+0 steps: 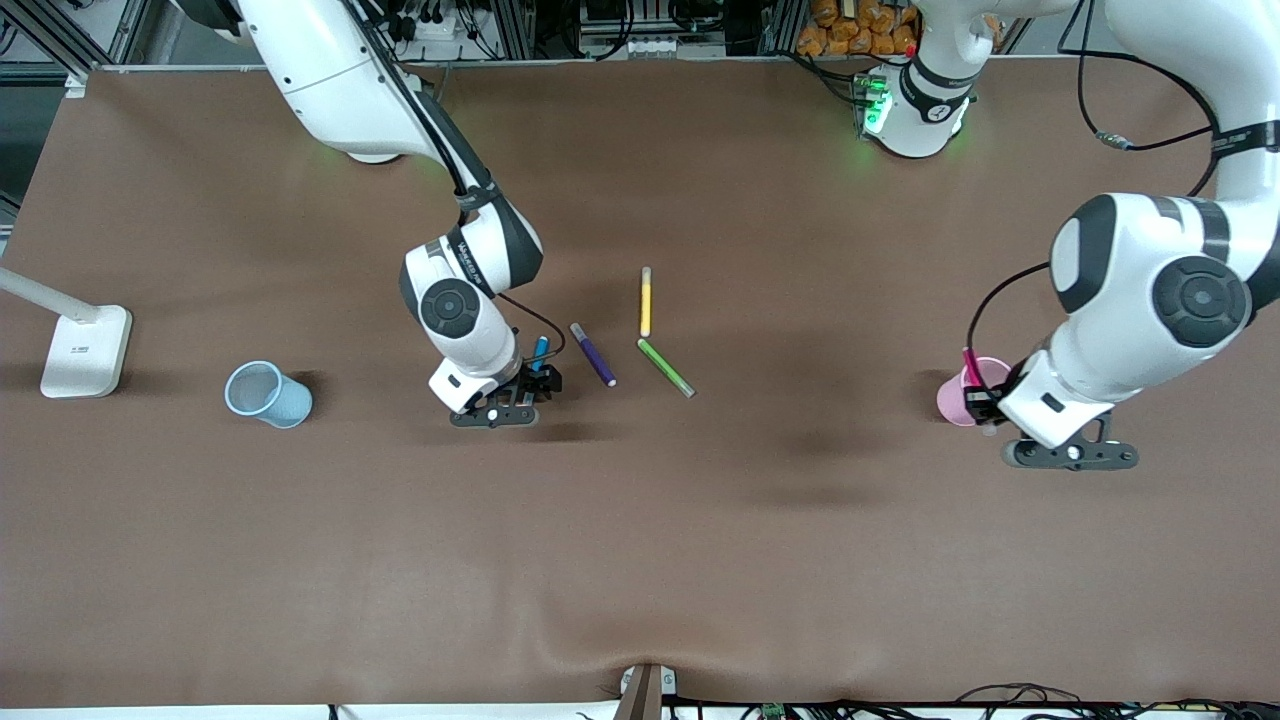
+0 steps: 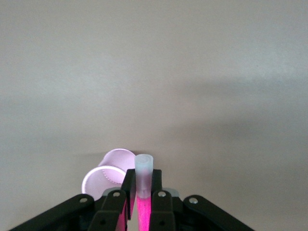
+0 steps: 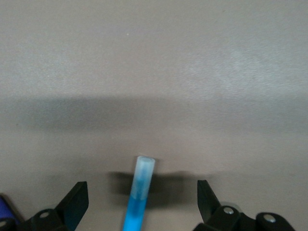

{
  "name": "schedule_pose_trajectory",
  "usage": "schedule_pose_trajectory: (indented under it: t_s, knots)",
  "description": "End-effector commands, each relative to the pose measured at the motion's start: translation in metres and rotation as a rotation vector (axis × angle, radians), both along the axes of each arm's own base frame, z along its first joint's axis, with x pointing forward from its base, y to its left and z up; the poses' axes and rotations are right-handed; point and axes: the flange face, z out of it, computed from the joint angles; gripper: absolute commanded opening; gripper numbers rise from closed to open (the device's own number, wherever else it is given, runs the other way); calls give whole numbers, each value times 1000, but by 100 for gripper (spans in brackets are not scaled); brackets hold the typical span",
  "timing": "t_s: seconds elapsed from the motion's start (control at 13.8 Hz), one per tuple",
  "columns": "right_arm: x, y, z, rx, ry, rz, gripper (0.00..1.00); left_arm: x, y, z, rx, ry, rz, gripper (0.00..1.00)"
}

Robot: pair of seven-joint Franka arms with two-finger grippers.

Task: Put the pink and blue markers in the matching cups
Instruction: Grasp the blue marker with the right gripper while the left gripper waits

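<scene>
I need to grab the blue marker by its body (image 3: 134, 211) with my right gripper next. Then it can go in the pale blue cup.
The blue marker (image 1: 540, 352) lies on the brown table, its greyish end showing in the right wrist view (image 3: 143, 173). My right gripper (image 1: 533, 385) is down at the table and open, one finger on each side of the marker (image 3: 142, 195), neither touching it. My left gripper (image 1: 980, 400) is shut on the pink marker (image 1: 969, 364), held roughly flat at the pale pink cup (image 1: 955, 400). In the left wrist view the marker's greyish end (image 2: 144, 166) sticks out past the fingers beside the cup's rim (image 2: 96, 174). The pale blue cup (image 1: 268, 394) stands toward the right arm's end.
A purple pen (image 1: 593, 355), a yellow pen (image 1: 646, 302) and a green pen (image 1: 666, 368) lie near the table's middle, beside the blue marker. A white lamp base (image 1: 85, 350) stands at the right arm's end of the table.
</scene>
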Motion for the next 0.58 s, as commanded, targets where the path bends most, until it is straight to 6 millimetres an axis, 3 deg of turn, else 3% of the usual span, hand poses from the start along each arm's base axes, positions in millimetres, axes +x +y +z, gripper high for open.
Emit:
schedule_pose_trajectory:
  t_s: [0.0,0.51]
  knots:
    - [-2,3,-12,1,-19,-35,100,-4,14,14,20,-10,-8,0]
    - [-4,5,-15,0,-17,-36,100,-13,49,-10,47,-80,-47,0]
